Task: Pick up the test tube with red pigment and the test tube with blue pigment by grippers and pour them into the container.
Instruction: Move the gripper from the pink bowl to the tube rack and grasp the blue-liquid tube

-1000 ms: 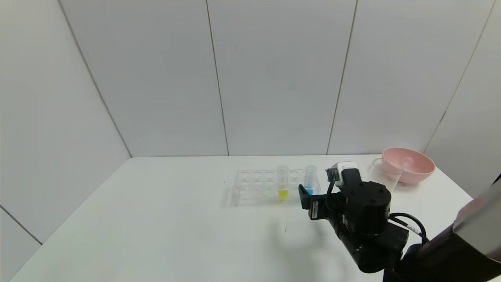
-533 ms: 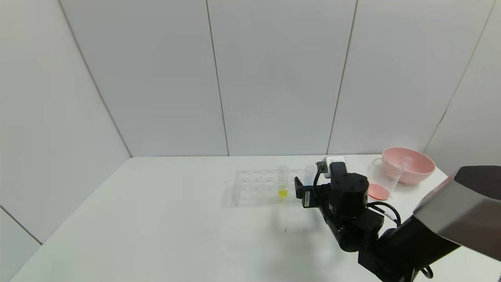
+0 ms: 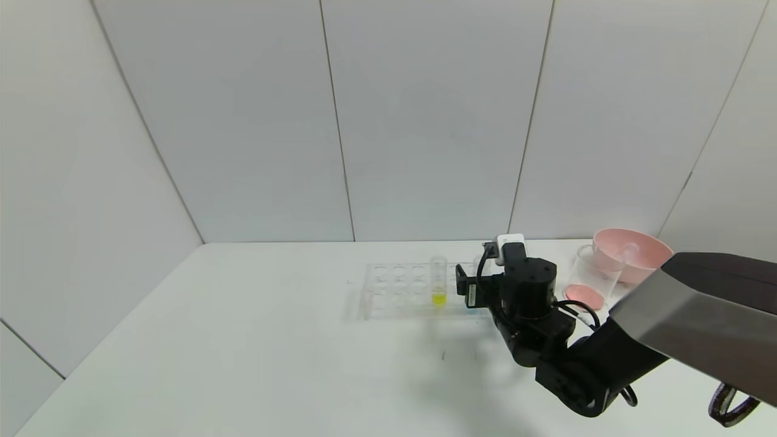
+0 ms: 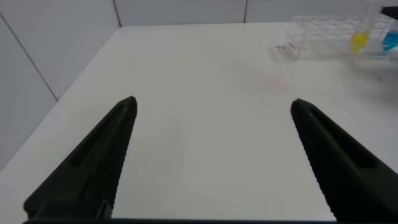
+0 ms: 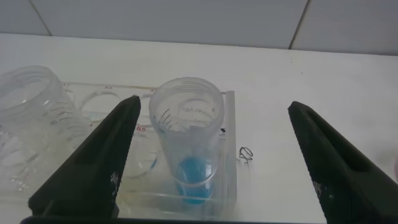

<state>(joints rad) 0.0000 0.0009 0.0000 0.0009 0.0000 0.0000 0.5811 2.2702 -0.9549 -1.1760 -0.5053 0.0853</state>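
My right gripper's fingers stand beside the blue tube's upper part [image 5: 189, 134] above the clear rack, so closing now would catch the tube and my right gripper closes next.
The test tube with blue pigment [image 5: 186, 143] stands upright in the corner hole of the clear rack [image 5: 229, 186]. It is between the fingers of my right gripper [image 5: 212, 102], which is open and does not touch it. In the head view my right gripper [image 3: 468, 286] sits at the right end of the rack [image 3: 394, 291] and hides that tube. The container [image 3: 589, 276] stands right of the arm with red liquid at its bottom. No test tube with red pigment shows. My left gripper [image 4: 212, 101] hangs open over bare table, far from the rack [image 4: 323, 28].
A tube with yellow liquid [image 3: 438, 285] stands in the rack just left of my right gripper. A pink bowl [image 3: 652, 258] sits behind the container at the back right, with a clear tube lying in it. The wall is close behind the rack.
My right arm has reached forward and to the left up to the rack. Its gripper now covers the blue tube in the head view, and the container's red bottom has come into sight.
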